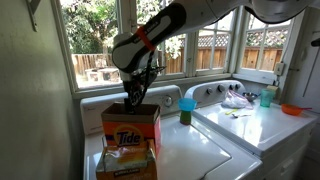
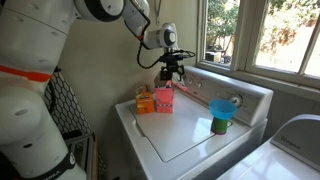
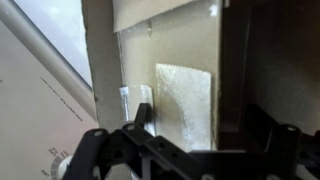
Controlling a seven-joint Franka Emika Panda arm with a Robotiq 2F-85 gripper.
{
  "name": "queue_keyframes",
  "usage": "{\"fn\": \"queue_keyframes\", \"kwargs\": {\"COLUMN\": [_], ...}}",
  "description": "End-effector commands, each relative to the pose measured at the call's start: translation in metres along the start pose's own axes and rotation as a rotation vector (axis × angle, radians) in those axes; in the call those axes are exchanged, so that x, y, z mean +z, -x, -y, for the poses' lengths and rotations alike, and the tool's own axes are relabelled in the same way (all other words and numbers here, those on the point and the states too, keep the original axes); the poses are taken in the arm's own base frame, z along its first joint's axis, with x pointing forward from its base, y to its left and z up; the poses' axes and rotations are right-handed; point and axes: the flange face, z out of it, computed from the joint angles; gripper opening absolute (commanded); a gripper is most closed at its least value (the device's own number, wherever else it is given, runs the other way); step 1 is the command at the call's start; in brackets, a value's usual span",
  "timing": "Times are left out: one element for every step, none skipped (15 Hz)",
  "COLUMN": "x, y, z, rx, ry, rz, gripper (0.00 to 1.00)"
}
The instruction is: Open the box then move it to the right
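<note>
My gripper closes now, which would catch the box's top side (image 1: 133, 106) (image 3: 209, 117): the top side stands between my spread fingers, one over the dark gap.
The box (image 1: 130, 128) is a tall orange Tide carton that stands upright on the white washer lid; it also shows in an exterior view (image 2: 165, 100). Its pinkish top flap (image 2: 186, 90) sticks out sideways from the top. My gripper (image 1: 136, 98) hangs straight down onto the box top, also seen in an exterior view (image 2: 171, 74). In the wrist view the gripper (image 3: 195, 128) has its fingers spread, with pale cardboard flap (image 3: 185, 95) between them and a dark gap beside it. Nothing is held.
A flatter orange-tan carton stands upright next to the box, also in an exterior view (image 2: 146, 102). A blue cup on a green base (image 1: 186, 108) (image 2: 221, 112) stands further along the washer lid (image 2: 180, 140). The control panel and window are behind.
</note>
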Motion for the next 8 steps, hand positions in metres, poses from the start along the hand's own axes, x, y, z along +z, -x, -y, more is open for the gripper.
{"fn": "queue_keyframes", "kwargs": {"x": [0.0036,0.0035,0.0036,0.0037,0.0036,0.0034,0.0033,0.0034], "y": [-0.004,-0.0041,-0.0039,-0.0037,-0.0036,-0.0036,-0.0035,-0.0034], "z": [-0.002,-0.0021,-0.0024,-0.0026,-0.0028,-0.003,-0.0033,-0.0038], "rx": [0.005,0.007,0.007,0.008,0.009,0.01,0.011,0.012], "ry": [-0.032,-0.031,-0.032,-0.034,-0.033,-0.033,-0.032,-0.032], "rz": [0.03,0.033,0.035,0.036,0.036,0.035,0.035,0.035], "gripper": [0.7,0.62,0.54,0.45,0.38,0.3,0.23,0.16]}}
